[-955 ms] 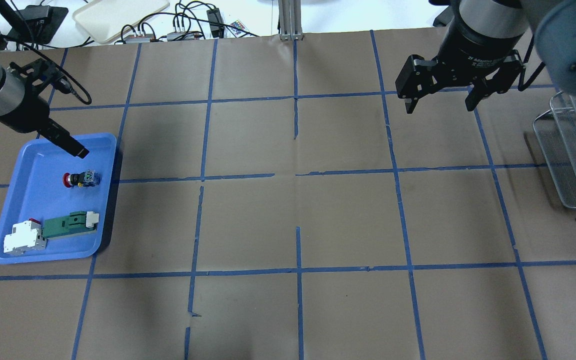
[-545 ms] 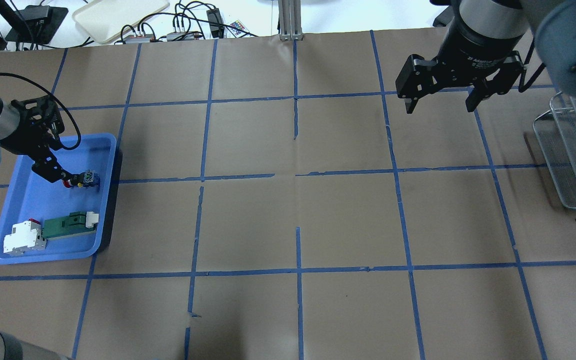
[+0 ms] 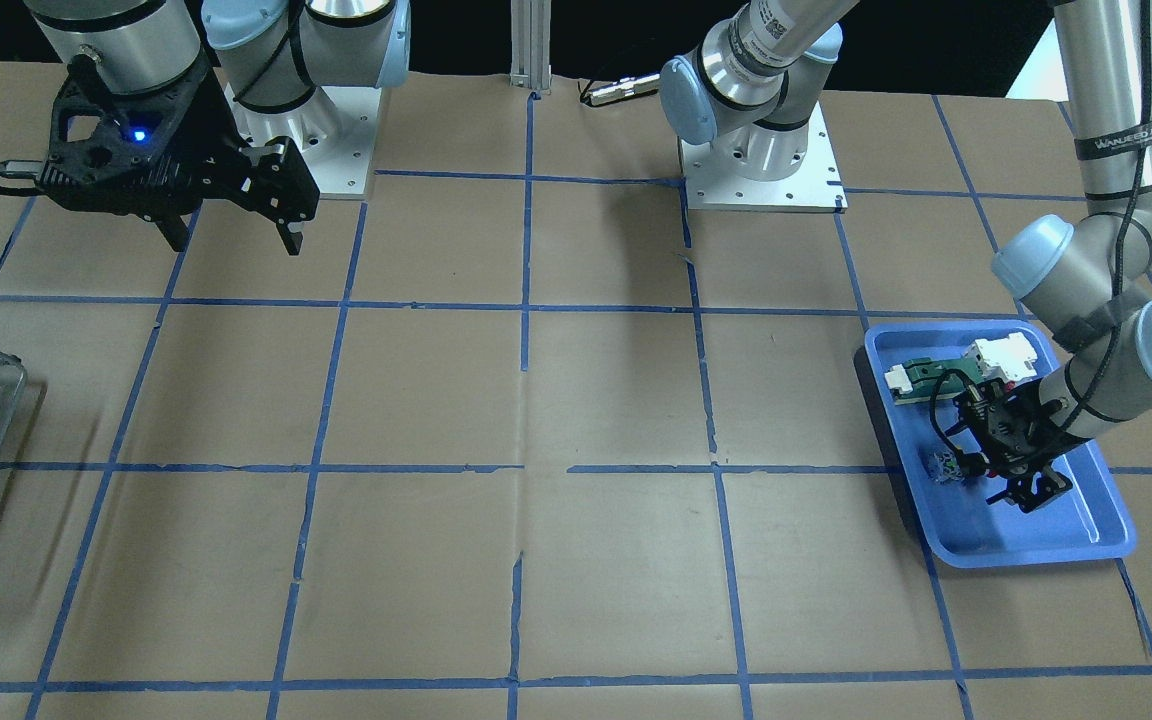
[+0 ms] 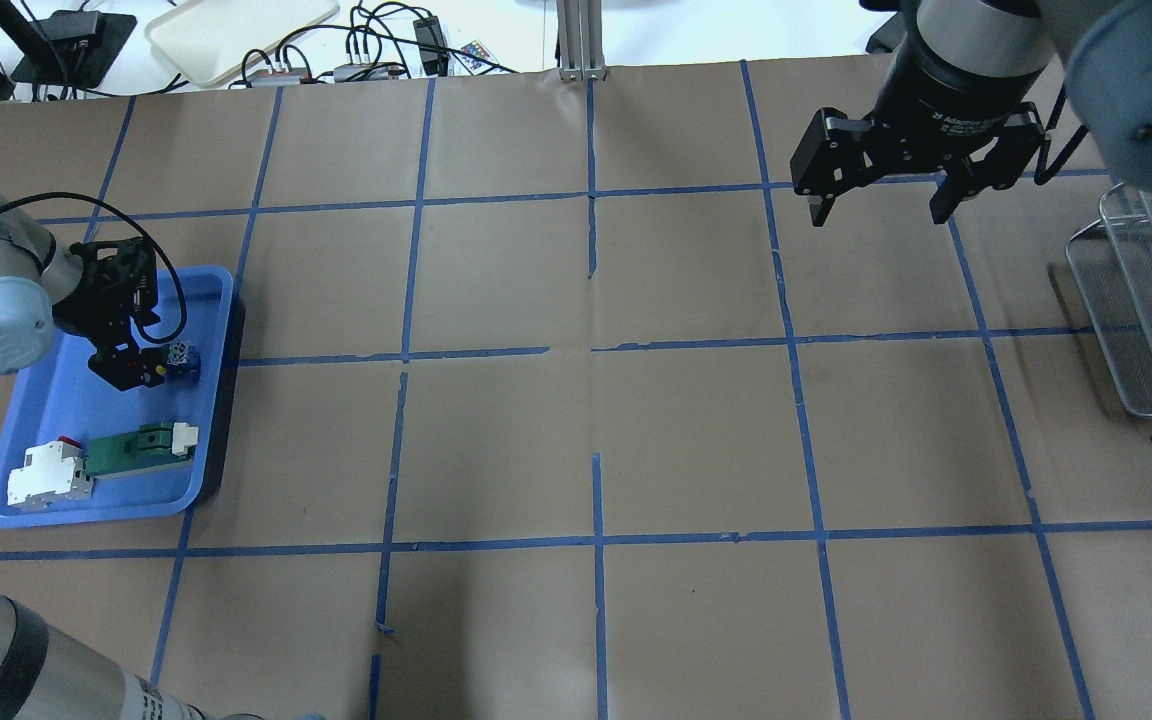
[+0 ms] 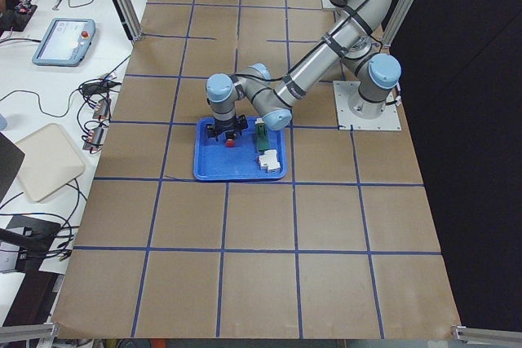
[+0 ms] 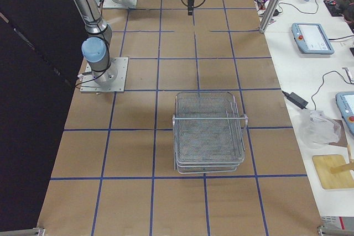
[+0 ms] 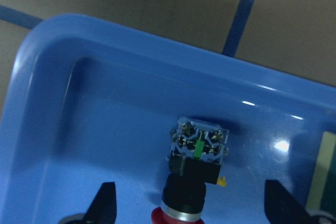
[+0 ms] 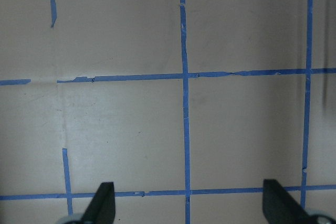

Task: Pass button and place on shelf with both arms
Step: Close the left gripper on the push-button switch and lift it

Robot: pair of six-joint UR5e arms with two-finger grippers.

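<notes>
The robot needs to pass the button across, so its left gripper should next grip the button (image 7: 197,166) by its black body beside the red head.
The button (image 4: 174,360) lies on its side in the blue tray (image 4: 86,515), red head towards the tray's left. In the left wrist view the button (image 7: 197,166) sits between the two fingertips with its blue-and-white block away from the camera. My left gripper (image 4: 141,368) is low in the tray, open, with its jaws on either side of the button's head and not closed on it; it also shows in the front-facing view (image 3: 996,480). My right gripper (image 4: 878,205) is open and empty, high over the table's far right. The wire-mesh shelf (image 4: 1136,300) stands at the right edge.
A green-and-white flat part (image 4: 136,450) and a white block (image 4: 46,475) lie in the tray's near end. The tray wall (image 7: 131,45) runs close behind the button. Blue tape lines cross the brown table. Cables and a white tray lie beyond the far edge.
My left gripper has come down from above the tray's far end to the button and now straddles it. The button has not visibly moved. The right gripper has stayed put.
</notes>
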